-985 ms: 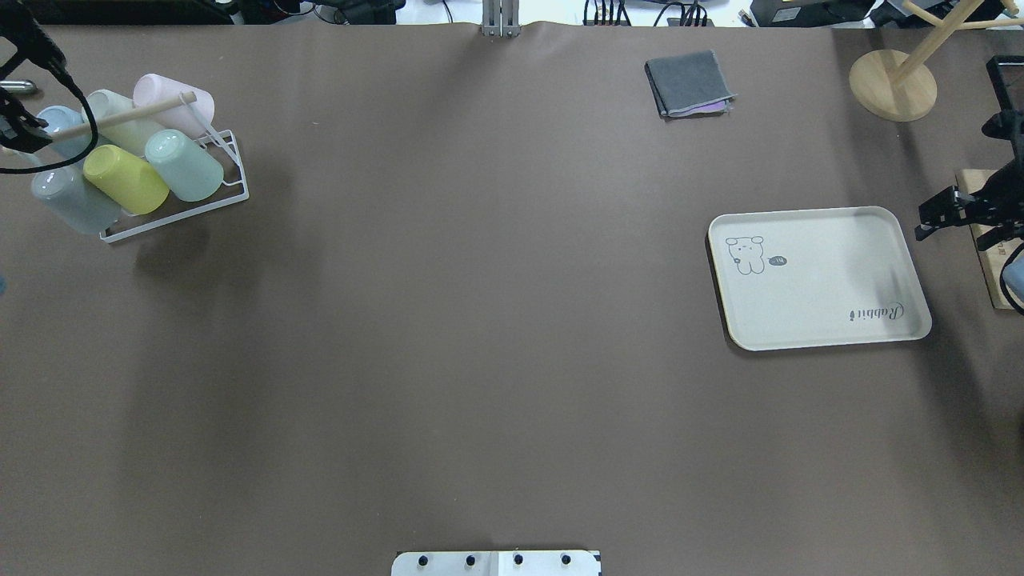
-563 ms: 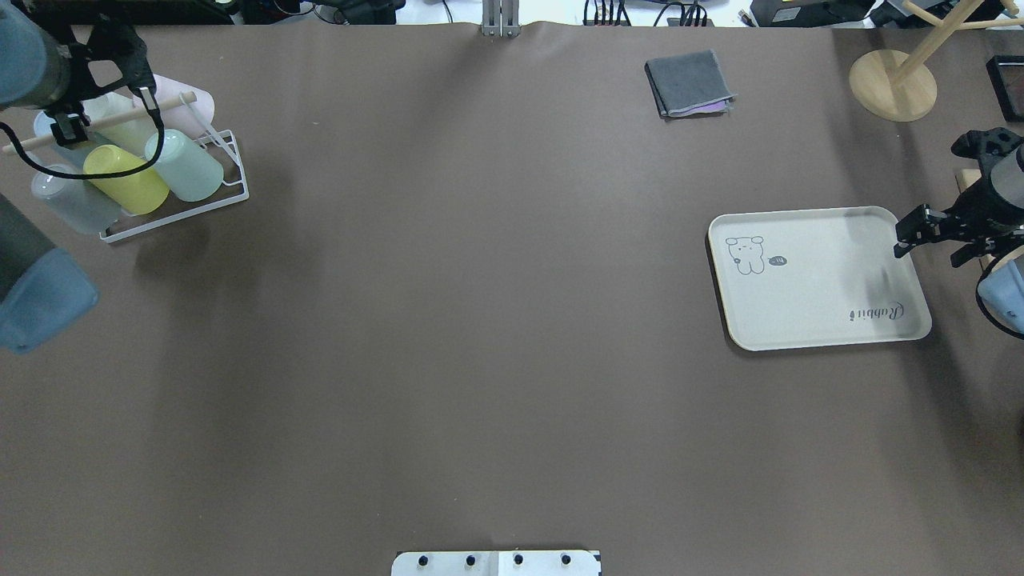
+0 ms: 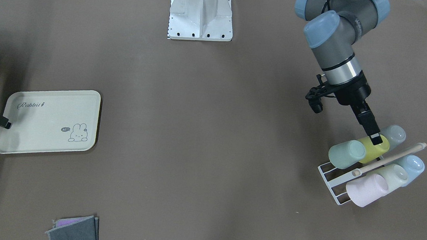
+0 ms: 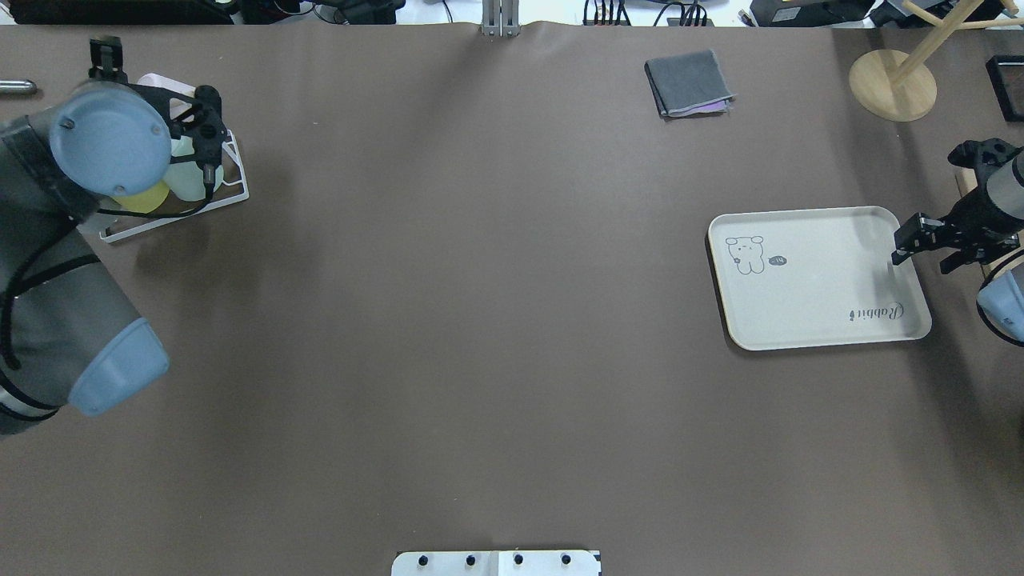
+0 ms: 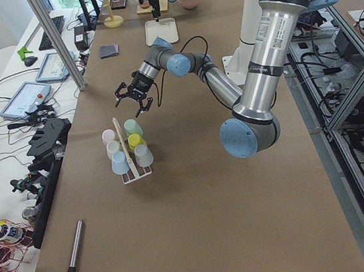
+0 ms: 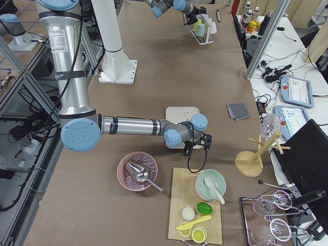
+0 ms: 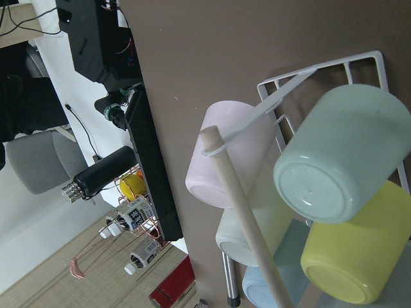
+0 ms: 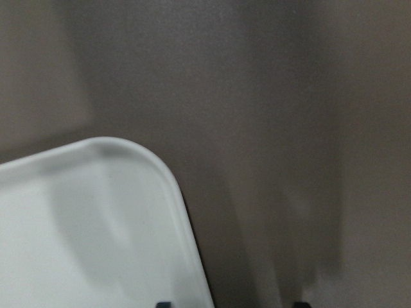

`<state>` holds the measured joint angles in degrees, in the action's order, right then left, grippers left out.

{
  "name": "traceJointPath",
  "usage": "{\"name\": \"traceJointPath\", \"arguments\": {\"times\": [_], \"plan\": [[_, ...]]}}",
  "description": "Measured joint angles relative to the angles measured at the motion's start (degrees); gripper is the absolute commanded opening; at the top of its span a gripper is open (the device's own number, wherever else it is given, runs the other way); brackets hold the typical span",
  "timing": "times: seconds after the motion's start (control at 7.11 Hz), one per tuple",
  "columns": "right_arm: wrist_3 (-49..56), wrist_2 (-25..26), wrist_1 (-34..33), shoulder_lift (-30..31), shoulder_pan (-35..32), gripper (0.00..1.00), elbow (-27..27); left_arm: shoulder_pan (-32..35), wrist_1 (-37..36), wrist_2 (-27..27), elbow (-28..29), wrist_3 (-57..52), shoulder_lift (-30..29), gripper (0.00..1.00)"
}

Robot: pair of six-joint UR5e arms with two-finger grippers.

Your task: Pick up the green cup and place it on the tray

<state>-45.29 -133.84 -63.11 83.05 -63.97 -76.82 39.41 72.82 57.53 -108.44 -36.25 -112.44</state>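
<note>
The tray needs to come within reach for the green cup (image 3: 347, 154), so my right gripper will grab the tray by its short rim next.
The green cup (image 3: 347, 154) lies on its side in a white wire rack (image 3: 333, 177), its base outward. It fills the right of the left wrist view (image 7: 340, 154). My left gripper (image 3: 375, 139) hangs just above the rack, over the yellow cup (image 3: 372, 150) beside the green cup. It looks open and empty in the exterior left view (image 5: 133, 99). The cream tray (image 4: 816, 280) lies far off at the table's other end. My right gripper (image 4: 920, 248) is open and empty over the tray's right rim. Its two fingertips stand wide apart in the right wrist view (image 8: 231, 305).
The rack also holds pink (image 3: 365, 190), whitish (image 3: 389, 173) and pale blue (image 3: 414, 165) cups under a wooden dowel (image 3: 390, 158). A folded grey cloth (image 4: 688, 82) and a wooden stand (image 4: 892, 84) sit at the far edge. A cutting board with a bowl (image 6: 210, 184) lies beyond the tray.
My left arm has swung in over the rack and now covers most of the cups from above. My right gripper has moved left to the tray's right rim.
</note>
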Motion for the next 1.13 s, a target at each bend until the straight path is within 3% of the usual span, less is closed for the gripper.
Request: {"name": "traceJointPath", "arguments": {"times": [0.56, 0.84, 1.13], "plan": [[-0.1, -2.9, 0.7, 0.1, 0.2, 0.0, -0.5, -8.0, -10.6, -10.6, 3.9, -8.4, -3.1, 0.98], [0.1, -4.4, 0.7, 0.4, -0.2, 0.0, -2.7, -8.7, -11.1, -12.8, 5.6, -17.4, -2.9, 0.98], [-0.2, -6.2, 0.1, 0.7, -0.7, 0.0, -7.9, -8.9, -9.7, -16.7, 9.7, -19.4, -2.7, 0.98]]}}
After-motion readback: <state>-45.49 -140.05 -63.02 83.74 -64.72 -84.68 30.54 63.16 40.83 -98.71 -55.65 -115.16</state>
